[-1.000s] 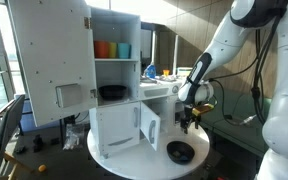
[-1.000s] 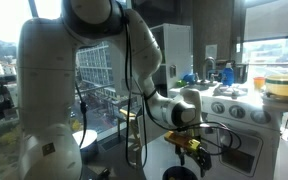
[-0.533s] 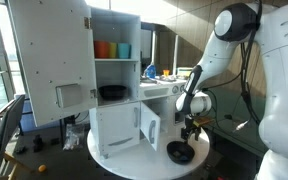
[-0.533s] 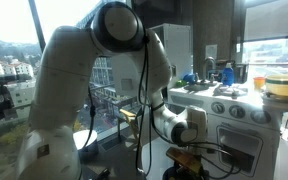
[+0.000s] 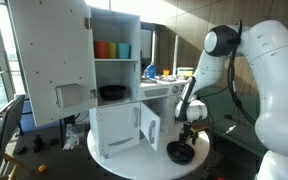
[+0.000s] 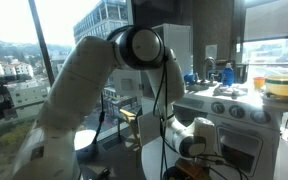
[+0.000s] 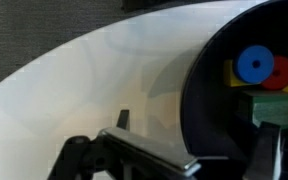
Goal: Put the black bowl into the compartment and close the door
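The gripper will next grab the black bowl (image 5: 180,153) by its near rim, so the bowl's far side stays free to go into the compartment.
The black bowl (image 5: 180,153) sits on the round white table (image 5: 124,160) in front of the white toy cabinet (image 5: 104,80). In the wrist view the bowl (image 7: 209,110) fills the right side and holds several coloured toy pieces (image 7: 254,66). My gripper (image 5: 187,142) is down at the bowl. In the wrist view its jaws (image 7: 224,160) are open and straddle the bowl's near rim. The cabinet's small lower door (image 5: 150,126) hangs open. In an exterior view the gripper (image 6: 191,168) is low at the frame's bottom and the bowl is partly hidden.
The cabinet's tall door (image 5: 49,55) is swung open. Orange and blue cups (image 5: 111,49) stand on the top shelf, a dark dish (image 5: 111,92) on the middle shelf. A toy stove (image 6: 234,110) with knobs is beside the arm.
The arm has come down and moved in, bringing the gripper from above the table to the bowl's rim. The bowl has not moved.
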